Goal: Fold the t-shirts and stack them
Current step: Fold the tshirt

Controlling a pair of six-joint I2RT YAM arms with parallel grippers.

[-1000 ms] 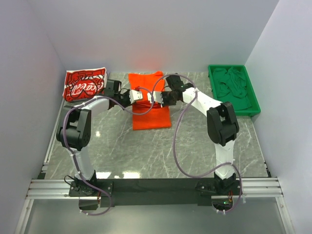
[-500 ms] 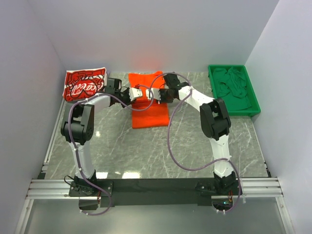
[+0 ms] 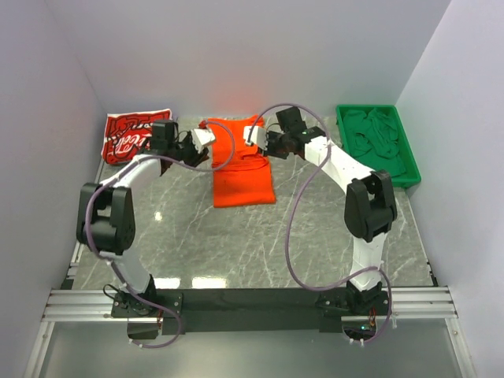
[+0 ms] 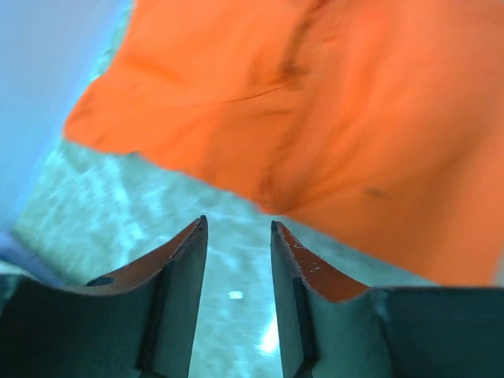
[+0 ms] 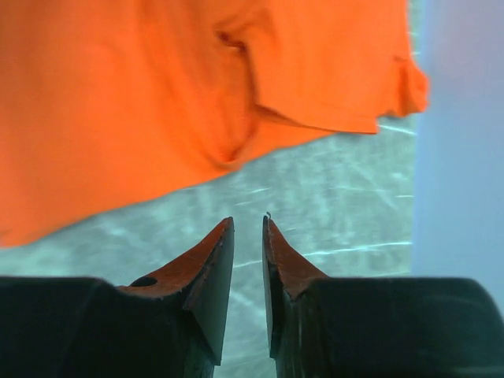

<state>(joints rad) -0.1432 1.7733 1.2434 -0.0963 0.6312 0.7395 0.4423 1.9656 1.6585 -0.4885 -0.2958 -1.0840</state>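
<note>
The orange t-shirt needs to be folded evenly, so my left gripper should next grab the t-shirt's left corner at the end closest to me, opposite my right gripper.
The orange t-shirt lies folded on the marble table at centre back. It fills the top of the left wrist view and of the right wrist view. The red t-shirt with white script print lies folded at the back left. My left gripper hovers just off the orange shirt's left edge; its jaws stand apart and empty over bare table. My right gripper is by the shirt's far right part; its jaws show a narrow gap with nothing in it.
A green plastic tray holding green cloth stands at the back right. White walls close the table on the left, back and right. The marble tabletop stretches in front of the shirts.
Both grippers were on the middle of the orange shirt, close together. They have come off it and moved apart toward the back, the left one leftward, the right one rightward.
</note>
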